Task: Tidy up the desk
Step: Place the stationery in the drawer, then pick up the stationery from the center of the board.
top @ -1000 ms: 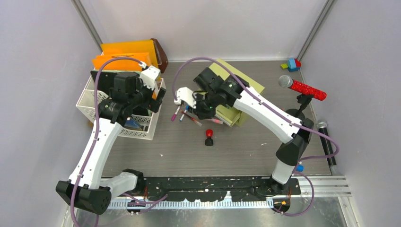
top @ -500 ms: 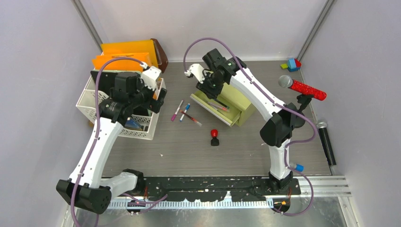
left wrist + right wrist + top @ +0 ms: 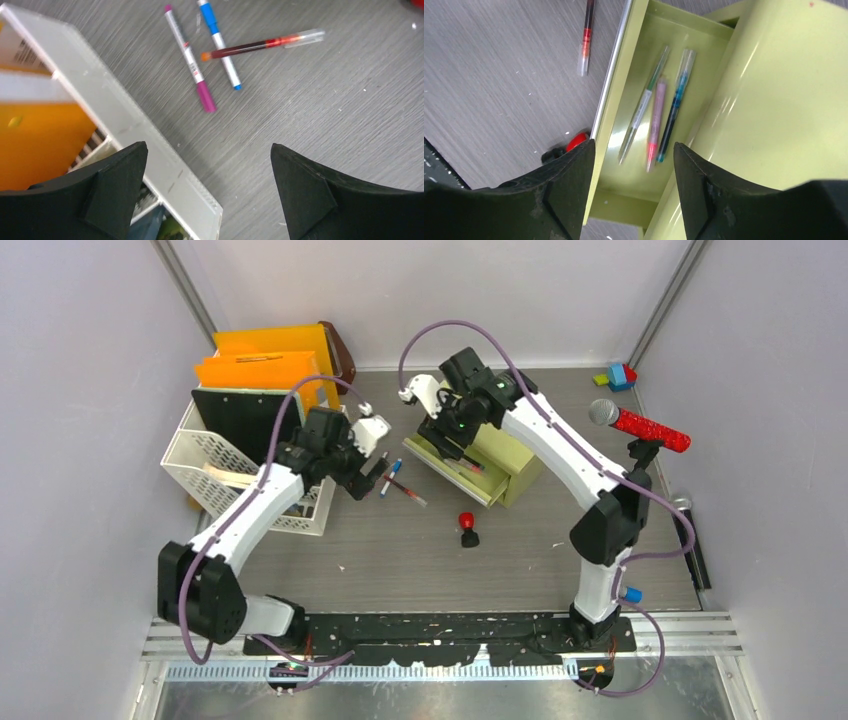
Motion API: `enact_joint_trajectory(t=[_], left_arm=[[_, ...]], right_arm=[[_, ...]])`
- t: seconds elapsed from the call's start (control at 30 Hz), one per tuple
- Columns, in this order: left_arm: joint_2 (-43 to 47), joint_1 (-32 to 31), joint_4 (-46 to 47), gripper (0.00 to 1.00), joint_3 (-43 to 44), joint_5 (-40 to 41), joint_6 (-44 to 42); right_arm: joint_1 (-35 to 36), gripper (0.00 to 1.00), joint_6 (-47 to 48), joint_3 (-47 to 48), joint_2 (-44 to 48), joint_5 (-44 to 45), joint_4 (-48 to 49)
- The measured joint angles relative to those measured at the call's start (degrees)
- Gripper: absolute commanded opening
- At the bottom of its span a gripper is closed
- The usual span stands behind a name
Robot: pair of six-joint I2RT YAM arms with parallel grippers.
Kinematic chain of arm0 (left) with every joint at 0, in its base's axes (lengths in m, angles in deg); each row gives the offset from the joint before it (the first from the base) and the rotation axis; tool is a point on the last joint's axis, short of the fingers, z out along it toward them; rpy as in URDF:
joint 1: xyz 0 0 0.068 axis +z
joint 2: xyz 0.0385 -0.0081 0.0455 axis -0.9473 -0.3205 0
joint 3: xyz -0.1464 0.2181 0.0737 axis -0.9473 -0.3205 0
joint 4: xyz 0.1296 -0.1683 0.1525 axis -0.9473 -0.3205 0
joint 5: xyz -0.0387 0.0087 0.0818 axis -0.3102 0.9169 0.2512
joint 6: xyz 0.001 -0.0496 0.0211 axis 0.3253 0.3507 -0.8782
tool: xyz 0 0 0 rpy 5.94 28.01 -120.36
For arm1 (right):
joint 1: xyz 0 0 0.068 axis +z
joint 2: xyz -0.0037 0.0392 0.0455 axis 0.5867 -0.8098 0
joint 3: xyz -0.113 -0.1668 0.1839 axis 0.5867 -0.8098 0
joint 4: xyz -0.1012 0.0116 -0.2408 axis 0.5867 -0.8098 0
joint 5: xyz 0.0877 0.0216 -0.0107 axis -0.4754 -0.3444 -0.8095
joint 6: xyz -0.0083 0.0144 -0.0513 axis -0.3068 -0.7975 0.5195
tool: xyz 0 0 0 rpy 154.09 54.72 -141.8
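Observation:
I should reach the red pen with my left gripper and pick up the middle of its body [image 3: 404, 490] [image 3: 261, 45], so both pen ends stay free to enter the drawer.
The desk [image 3: 400, 565] is a dark wood-grain top. On it lie a purple marker [image 3: 192, 65], a blue pen [image 3: 220, 47] and a red pen [image 3: 260, 45]. My left gripper [image 3: 365, 478] hovers open just left of them, empty [image 3: 207, 147], over the corner of a white basket [image 3: 125, 127]. My right gripper [image 3: 448, 435] hangs open and empty [image 3: 634, 145] over the open drawer [image 3: 624, 200] of a yellow-green cabinet [image 3: 505, 455]. Inside the drawer lie a green pen [image 3: 644, 105], a pink pen [image 3: 656, 120] and a teal pen [image 3: 674, 105].
A small red-and-black knob [image 3: 466, 528] lies in front of the cabinet. The white basket [image 3: 215, 455] holds orange folders [image 3: 265, 365] and a black board [image 3: 240, 410]. A red microphone [image 3: 645, 425], a black microphone [image 3: 690, 540] and toy blocks [image 3: 620, 375] sit at the right.
My left arm swung from above the basket to the loose pens. My right gripper moved across to over the drawer and opened. The red knob rolled right.

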Motion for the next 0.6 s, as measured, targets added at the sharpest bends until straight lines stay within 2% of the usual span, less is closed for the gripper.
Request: enact_joint_trajectory(t=[0.17, 0.27, 0.47, 0.6], left_arm=[[-5.14, -5.79, 6.32, 0.97, -3.61, -1.66, -11.52], [-7.34, -7.72, 9.66, 0.96, -5.95, -5.38, -19.85], [-12.41, -8.07, 11.76, 0.91, -6.64, -13.55, -36.15], [-18.6, -8.07, 9.79, 0.9, -3.69, -17.03, -45.83]], right_arm=[[-0.02, 0.65, -1.66, -8.35, 9.31, -0.22, 3.34], [-0.17, 0.65, -2.71, -13.68, 14.71, -0.22, 5.14], [-1.25, 0.65, -4.61, -22.25, 21.31, 0.04, 7.43], [-2.64, 0.65, -5.79, -26.51, 24.2, 0.22, 8.52]])
